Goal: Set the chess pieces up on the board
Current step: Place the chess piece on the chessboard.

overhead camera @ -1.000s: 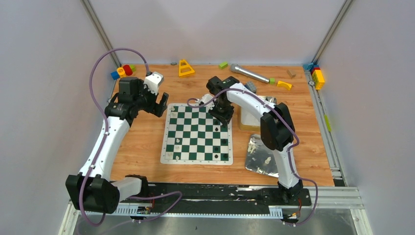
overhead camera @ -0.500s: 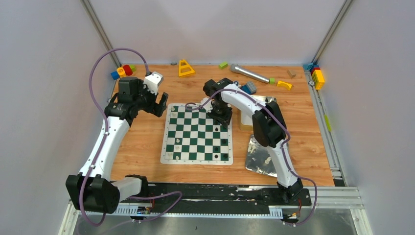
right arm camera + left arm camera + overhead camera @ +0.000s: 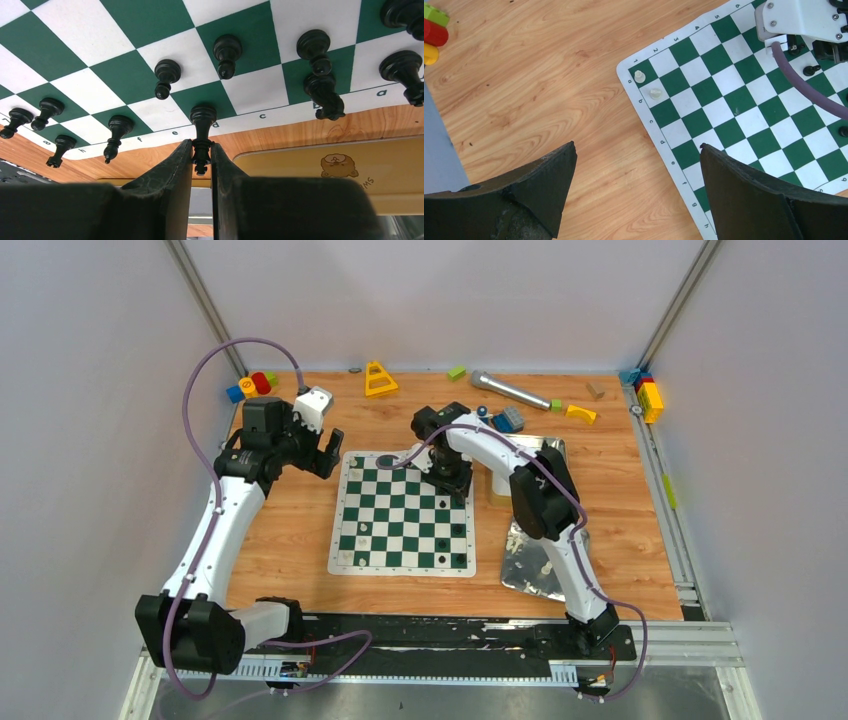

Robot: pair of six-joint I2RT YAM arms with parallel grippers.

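Note:
The black chess piece's base is over the green square by d, where the piece would land, so it is time to open my right gripper.
The green-and-white board point(image 3: 400, 569) lies mid-table. My right gripper point(image 3: 450, 478) is at its far right edge. In the right wrist view, the gripper point(image 3: 201, 146) is shut on the neck of a black chess piece point(image 3: 202, 115). The piece's base is over a green square next to the letter d; I cannot tell if it touches. Several black pieces point(image 3: 227, 50) stand on the squares nearby point(image 3: 125, 30). My left gripper point(image 3: 325, 452) is open and empty above the wood, left of the board point(image 3: 724, 100). Two cream pieces point(image 3: 639, 76) stand at that corner.
A silver tin point(image 3: 522, 540) holding cream pieces sits right of the board. A yellow box point(image 3: 505, 495) is behind it. A microphone point(image 3: 510, 390), a yellow triangle point(image 3: 379, 379) and toy blocks point(image 3: 250, 385) lie along the far edge.
My right gripper has moved down toward the board with the black piece in it. The left arm has not moved.

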